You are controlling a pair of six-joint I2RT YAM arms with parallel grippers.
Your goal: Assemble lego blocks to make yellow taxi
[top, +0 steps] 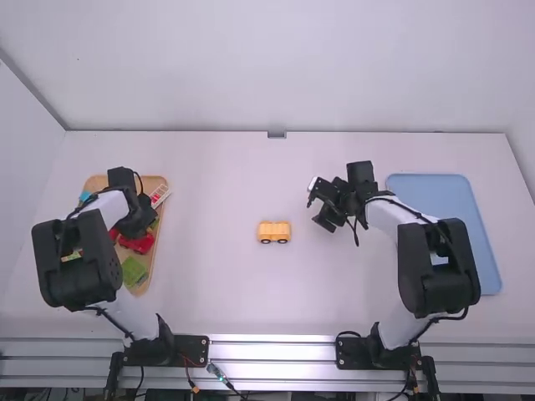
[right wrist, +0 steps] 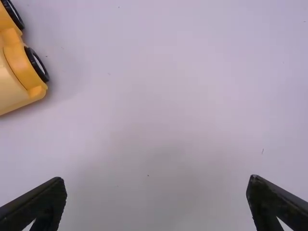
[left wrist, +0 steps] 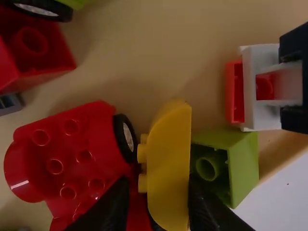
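My left gripper grabs the yellow block [left wrist: 168, 163] by its studded and flat sides next, to build onto the yellow car base.
In the high view my left gripper [top: 146, 219] is low over the wooden tray of blocks. In the left wrist view my left gripper [left wrist: 160, 204] is partly open around a yellow rounded block [left wrist: 168, 163]; its right finger is close against the block, and a narrow gap shows on the studded side. My right gripper [top: 322, 205] is above the table, right of the yellow car base [top: 274, 232], which stands on black wheels. The right wrist view shows my right gripper [right wrist: 156, 192] wide open with nothing between its fingers, and the car base [right wrist: 19, 77] beyond them.
The wooden tray [top: 156, 251] holds red [left wrist: 72, 154], green [left wrist: 240, 163] and white-and-red [left wrist: 262, 86] blocks crowded close to the yellow one. A blue tray [top: 426, 188] lies at the right, partly under the right arm.
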